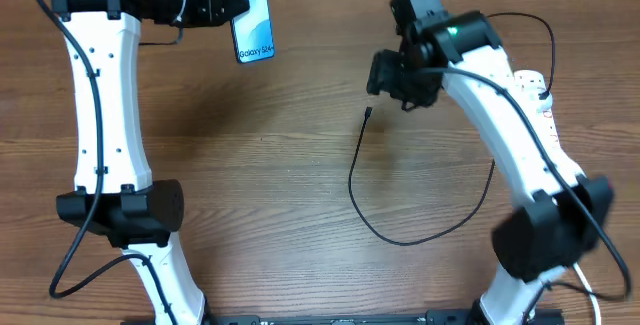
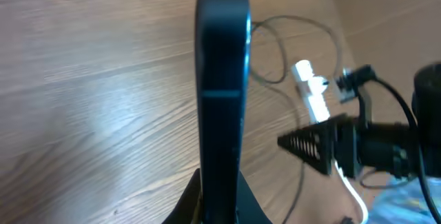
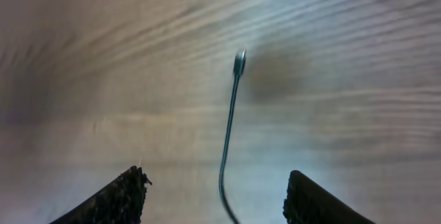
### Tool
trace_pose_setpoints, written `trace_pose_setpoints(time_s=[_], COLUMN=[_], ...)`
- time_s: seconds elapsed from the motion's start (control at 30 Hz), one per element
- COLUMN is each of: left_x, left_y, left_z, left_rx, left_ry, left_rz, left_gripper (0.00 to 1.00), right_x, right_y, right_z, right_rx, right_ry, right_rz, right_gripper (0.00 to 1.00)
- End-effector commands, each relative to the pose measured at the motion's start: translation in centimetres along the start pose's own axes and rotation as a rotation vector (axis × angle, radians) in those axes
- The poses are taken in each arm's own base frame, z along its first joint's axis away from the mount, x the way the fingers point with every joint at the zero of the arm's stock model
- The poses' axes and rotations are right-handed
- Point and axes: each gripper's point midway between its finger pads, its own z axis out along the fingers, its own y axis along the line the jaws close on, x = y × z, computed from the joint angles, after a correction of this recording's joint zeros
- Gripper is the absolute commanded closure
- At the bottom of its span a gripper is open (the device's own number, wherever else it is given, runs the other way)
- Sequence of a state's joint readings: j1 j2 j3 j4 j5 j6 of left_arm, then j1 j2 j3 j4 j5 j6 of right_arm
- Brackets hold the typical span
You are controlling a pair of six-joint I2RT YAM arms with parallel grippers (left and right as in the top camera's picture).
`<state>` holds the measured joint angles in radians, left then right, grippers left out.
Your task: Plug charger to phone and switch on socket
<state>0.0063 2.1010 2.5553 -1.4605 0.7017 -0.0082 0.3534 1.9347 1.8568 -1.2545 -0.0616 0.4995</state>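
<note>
Next, my right gripper grabs the charger just behind its connector tip [image 1: 367, 114], which leaves the connector tip exposed to plug into the phone [image 1: 252, 15].
My left gripper [image 1: 228, 3] is shut on the phone [image 1: 252, 15] and holds it above the table at the back left, its light-blue screen facing up. The left wrist view shows the phone [image 2: 222, 79] edge-on, rising from between the jaws of the left gripper [image 2: 220, 200]. The charger [image 1: 400, 237] lies loose in a loop on the table, its connector tip [image 1: 368, 113] pointing to the back. Just above and right of that tip hovers my right gripper [image 1: 380, 77], open. Between its fingertips [image 3: 127, 193] the charger tip [image 3: 239, 62] lies untouched. The socket [image 1: 535, 87] is half hidden under the right arm.
The white socket [image 2: 310, 96] and its thick cord [image 2: 351, 193] show at the right of the left wrist view, beside the right gripper [image 2: 310, 145]. Bare wooden table [image 1: 260, 165] spreads between the two arms.
</note>
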Motion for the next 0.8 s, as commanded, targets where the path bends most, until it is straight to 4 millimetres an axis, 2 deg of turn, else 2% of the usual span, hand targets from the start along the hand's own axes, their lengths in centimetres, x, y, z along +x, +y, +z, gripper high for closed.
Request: trace_pose_setpoints(time_s=[0.0, 0.03, 0.07, 0.13, 0.27, 0.6, 0.77], left_x=[0.3, 0.4, 0.4, 0.4, 0.3, 0.3, 0.4], left_y=[1.0, 1.0, 1.0, 0.9, 0.9, 0.9, 0.9], left_z=[-0.7, -0.7, -0.7, -0.7, -0.7, -0.7, -0.7], left_rx=[-0.105, -0.105, -0.105, -0.104, -0.103, -0.103, -0.103], left_ry=[0.002, 0.005, 0.006, 0.006, 0.003, 0.004, 0.005], left_rz=[0.01, 0.008, 0.007, 0.006, 0.009, 0.008, 0.003], left_gripper=[0.96, 0.96, 0.96, 0.96, 0.96, 0.96, 0.96], right_x=[-1.4, -1.7, -1.9, -1.2, 0.8, 1.8, 2.0], right_y=[-2.2, -2.2, -2.3, -3.0, -2.8, -0.4, -1.6], right_z=[5.0, 6.6, 9.0, 12.1, 15.6, 16.1, 16.4], right_rx=[0.147, 0.155, 0.165, 0.195, 0.214, 0.131, 0.19], right_ry=[-0.004, 0.002, 0.016, 0.064, 0.149, 0.184, 0.17], right_rz=[0.114, 0.115, 0.114, 0.116, 0.082, 0.013, 0.009], right_gripper=[0.4, 0.45, 0.47, 0.54, 0.55, 0.55, 0.63])
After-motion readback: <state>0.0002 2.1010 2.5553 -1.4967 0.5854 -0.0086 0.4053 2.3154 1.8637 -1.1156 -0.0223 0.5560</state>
